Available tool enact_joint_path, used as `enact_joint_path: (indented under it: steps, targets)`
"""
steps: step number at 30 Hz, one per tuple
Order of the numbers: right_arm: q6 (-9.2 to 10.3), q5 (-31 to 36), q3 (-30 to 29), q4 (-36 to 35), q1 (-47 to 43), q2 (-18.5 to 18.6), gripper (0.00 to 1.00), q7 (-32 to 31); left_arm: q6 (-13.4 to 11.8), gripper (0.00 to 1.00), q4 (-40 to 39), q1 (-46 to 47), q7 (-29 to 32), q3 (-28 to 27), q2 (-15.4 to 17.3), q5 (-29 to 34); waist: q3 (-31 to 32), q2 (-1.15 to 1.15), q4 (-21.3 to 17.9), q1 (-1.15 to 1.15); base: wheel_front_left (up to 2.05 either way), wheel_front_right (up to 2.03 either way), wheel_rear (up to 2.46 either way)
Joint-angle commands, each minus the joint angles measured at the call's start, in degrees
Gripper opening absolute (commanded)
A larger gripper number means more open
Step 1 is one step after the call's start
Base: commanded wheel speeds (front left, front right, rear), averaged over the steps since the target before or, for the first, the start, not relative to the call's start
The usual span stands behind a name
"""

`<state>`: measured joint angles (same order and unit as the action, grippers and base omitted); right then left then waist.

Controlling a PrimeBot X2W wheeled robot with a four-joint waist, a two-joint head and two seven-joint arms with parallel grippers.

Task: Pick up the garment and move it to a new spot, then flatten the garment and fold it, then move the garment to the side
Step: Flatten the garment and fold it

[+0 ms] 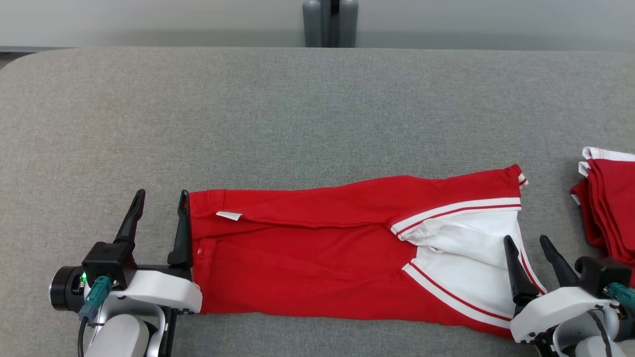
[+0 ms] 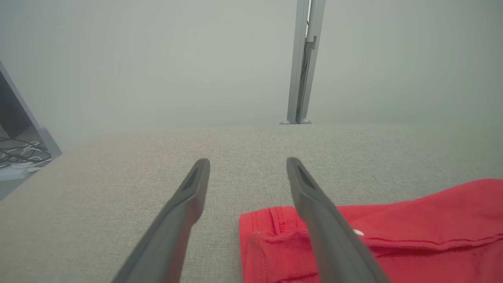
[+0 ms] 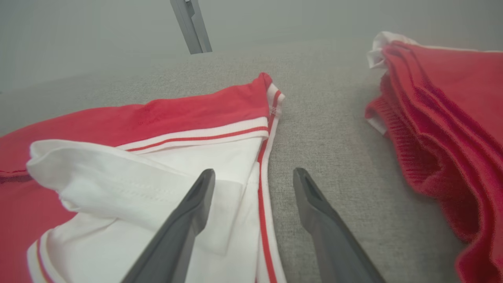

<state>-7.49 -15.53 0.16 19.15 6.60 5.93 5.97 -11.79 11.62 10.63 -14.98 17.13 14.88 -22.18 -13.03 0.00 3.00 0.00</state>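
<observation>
I should next pinch the garment with my right gripper by its white collar end with the striped trim [image 1: 527, 262], to fold the red garment [image 1: 317, 248] over on itself.
A red garment [image 1: 317, 248] with white panels and red-striped white trim lies folded into a long band across the near part of the grey table. My left gripper [image 1: 161, 198] stands open at the garment's left end, its inner finger against the red hem [image 2: 267, 232]. My right gripper [image 1: 527, 240] is open over the right end, one finger above the white panel [image 3: 137, 177] and the other over bare table. Nothing is held in either gripper.
A pile of folded red clothes [image 1: 607, 203] with white edges sits at the table's right edge, close to my right gripper and also on the right in the right wrist view [image 3: 444, 129]. A grey post [image 1: 330, 22] stands behind the table. Bare grey cloth [image 1: 297, 109] stretches across the far half.
</observation>
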Motion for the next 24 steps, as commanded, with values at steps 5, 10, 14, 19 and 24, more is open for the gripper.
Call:
enact_joint_path:
  steps: [5,10,14,19,24]
  targets:
    - [-0.02,-2.2,1.8,7.2,3.2,0.6,1.00,2.7,0.9,1.00,0.4,1.9,-0.2,-0.9,-0.6,0.6,-1.3,0.00,0.9,0.00,0.00,0.00,0.00]
    - [-0.03,-5.1,6.0,12.6,4.7,0.3,1.00,3.9,1.5,1.00,0.7,2.2,-0.2,-1.7,-1.3,1.1,-1.7,0.00,1.3,0.00,0.00,0.00,0.00]
    - [-0.08,-7.6,8.1,15.4,5.4,0.2,0.00,4.9,1.8,1.00,0.5,2.0,-0.2,-2.3,-1.9,1.7,-1.7,0.00,1.1,0.00,0.00,0.00,0.00]
    - [0.19,-9.4,7.2,17.0,6.2,2.1,0.00,6.8,2.5,1.00,0.7,2.2,-0.2,-3.1,-2.1,2.2,-1.9,0.00,0.8,0.00,0.00,0.00,0.00]
    - [0.24,-10.0,2.9,15.4,6.1,4.7,0.00,8.5,2.7,1.00,0.5,2.1,-0.2,-4.0,-2.5,2.7,-1.9,0.00,0.3,0.00,0.00,0.00,0.00]
